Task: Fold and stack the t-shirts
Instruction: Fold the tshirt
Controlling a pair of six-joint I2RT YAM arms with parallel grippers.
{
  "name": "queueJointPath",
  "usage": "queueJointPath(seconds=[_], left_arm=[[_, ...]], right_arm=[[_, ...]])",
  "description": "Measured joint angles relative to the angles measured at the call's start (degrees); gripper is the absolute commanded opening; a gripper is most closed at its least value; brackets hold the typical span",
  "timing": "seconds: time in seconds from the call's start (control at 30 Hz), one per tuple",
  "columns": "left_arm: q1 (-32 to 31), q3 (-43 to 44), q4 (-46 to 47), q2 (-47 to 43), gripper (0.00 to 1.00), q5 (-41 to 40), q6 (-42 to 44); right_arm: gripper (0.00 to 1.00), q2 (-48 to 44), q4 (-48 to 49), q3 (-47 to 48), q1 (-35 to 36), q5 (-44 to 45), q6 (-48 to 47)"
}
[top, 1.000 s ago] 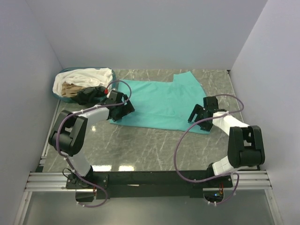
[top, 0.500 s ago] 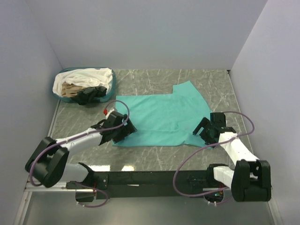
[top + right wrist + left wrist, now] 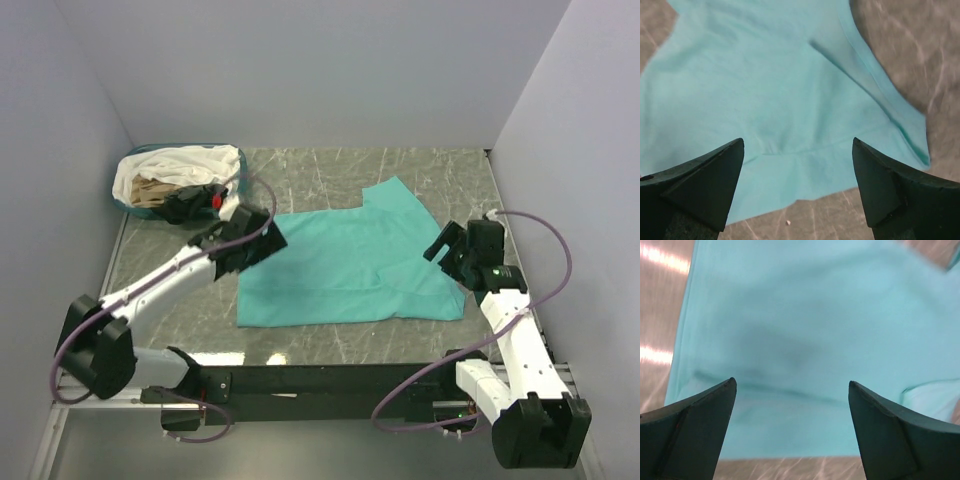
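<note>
The left gripper grabs the teal-green t-shirt (image 3: 350, 265) by its back corner nearest the basket next, to fold the t-shirt's back edge toward the front.
The plain teal-green t-shirt (image 3: 350, 265) lies spread flat on the marble table, one sleeve pointing to the back right. My left gripper (image 3: 252, 240) hovers open over its left edge, and in the left wrist view (image 3: 791, 385) the teal cloth (image 3: 805, 330) lies beneath the empty jaws. My right gripper (image 3: 452, 252) hovers open over the shirt's right edge, and in the right wrist view (image 3: 797, 142) the cloth (image 3: 765, 90) lies below the empty jaws. White (image 3: 190, 160), beige (image 3: 150, 188) and black (image 3: 185, 205) shirts are piled in the basket.
The oval teal-rimmed basket (image 3: 241, 186) stands at the back left corner of the table. Grey walls close in the left, back and right sides. Bare marble (image 3: 330, 345) shows between the shirt and the arm bases.
Both grippers dragged the teal shirt toward the near edge, then let go and lifted back. The shirt now lies flat, nearer to the bases than before.
</note>
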Motion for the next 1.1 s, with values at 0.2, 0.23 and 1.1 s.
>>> queueJointPath(seconds=[0.2, 0.23, 1.1], left_arm=[[7.6, 18.0, 2.1, 14.8, 0.99, -1.9, 7.1], [8.7, 21.7, 1.9, 18.7, 0.99, -2.6, 8.1], [13.2, 55.2, -13.4, 56.9, 0.79, -10.6, 7.4]], right_arm=[[0.95, 2.3, 2.6, 3.9, 0.0, -1.6, -4.7], [0.95, 3.1, 2.8, 4.0, 0.0, -1.9, -5.3], [0.92, 8.1, 5.0, 3.3, 0.0, -1.4, -8.0]])
